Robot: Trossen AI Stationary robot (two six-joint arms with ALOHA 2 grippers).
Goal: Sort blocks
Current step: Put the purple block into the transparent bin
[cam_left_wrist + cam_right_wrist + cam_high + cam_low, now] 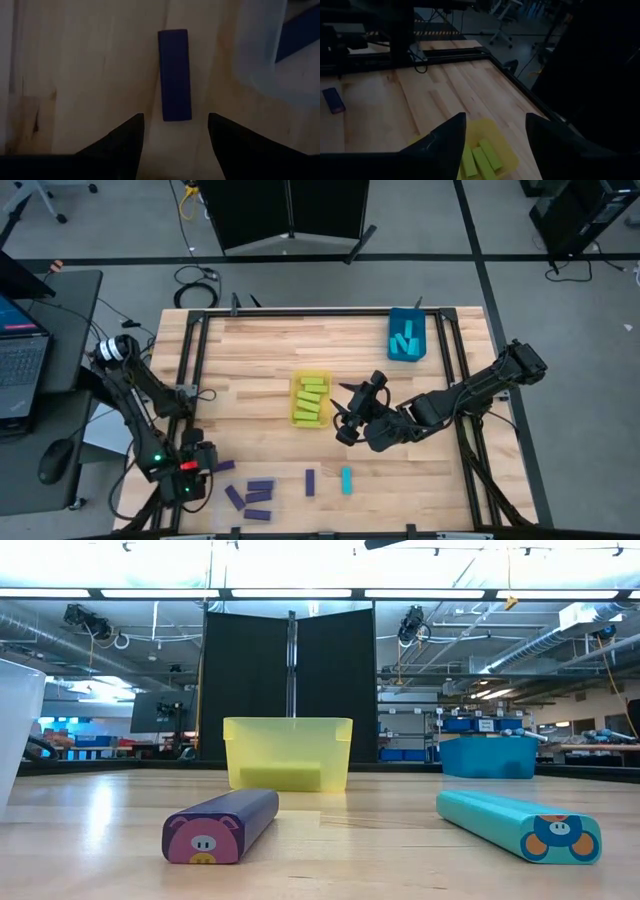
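My left gripper grips the purple block by its long sides at one end (220,467) next. Then the block gets sorted into the clear bin.
Several purple blocks lie flat at the table's near left, among them one (225,466) next to my left gripper (205,463). In the left wrist view this purple block (175,75) lies lengthwise ahead of my open left gripper (176,116), whose fingers stand above it on either side of its near end without touching. One cyan block (347,480) lies near the front edge. My right gripper (342,415) hovers open at the near right side of the yellow bin (311,400). The bin holds several yellow-green blocks (480,160).
A blue bin (407,335) with cyan blocks stands at the far right. A clear bin (260,55) stands close beside the left gripper, with a purple block (300,30) in it. A purple block (222,825) and a cyan block (520,823) lie by the front edge.
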